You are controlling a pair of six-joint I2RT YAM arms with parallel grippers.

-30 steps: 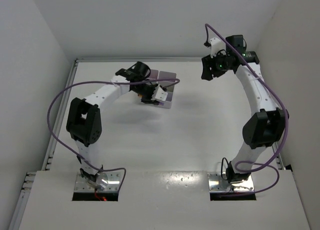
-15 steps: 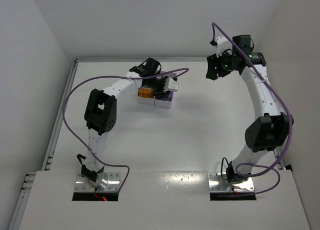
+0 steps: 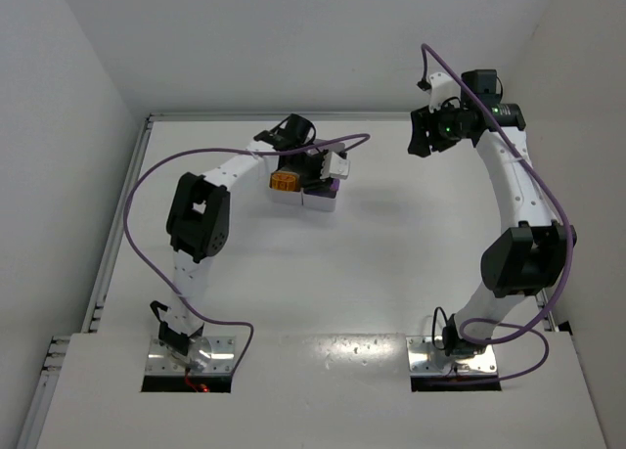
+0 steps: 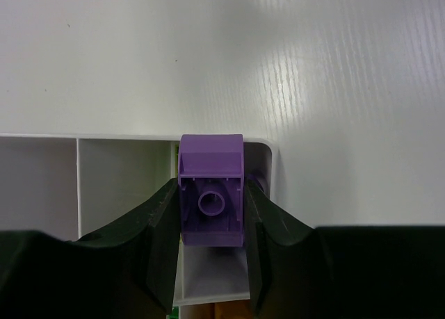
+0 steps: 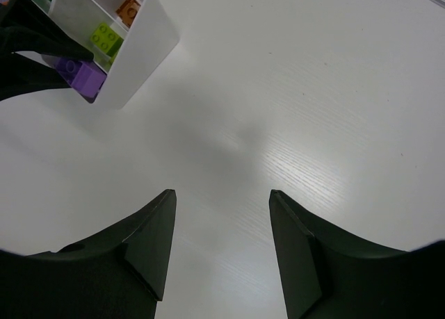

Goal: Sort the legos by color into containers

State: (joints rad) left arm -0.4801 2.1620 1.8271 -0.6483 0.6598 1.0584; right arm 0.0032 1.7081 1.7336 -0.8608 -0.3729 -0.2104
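The left gripper is ready to open, since the purple brick [image 4: 211, 194] hangs between the sides of the tray's end section and would land inside.
My left gripper [image 4: 211, 194] is shut on a purple brick [image 4: 211, 194] and holds it over the end compartment of the white tray [image 4: 125, 140]. In the top view the left gripper [image 3: 328, 172] hangs over the tray [image 3: 318, 201], with an orange brick [image 3: 284, 181] in a near compartment and purple showing at the tray's right end [image 3: 335, 185]. My right gripper [image 5: 222, 192] is open and empty, raised above the table at the back right [image 3: 423, 136]. Its view shows the tray [image 5: 142, 51] with a green brick [image 5: 106, 36], an orange brick [image 5: 128, 8] and the held purple brick [image 5: 80, 74].
White walls close the table at the back and sides. A metal rail [image 3: 117, 244] runs along the left edge. Purple cables loop from both arms.
One second ago my left arm reached the tray from the left; it has since swung up and over the tray's right end. My right gripper rose slightly and moved right. Little changed in the last half second.
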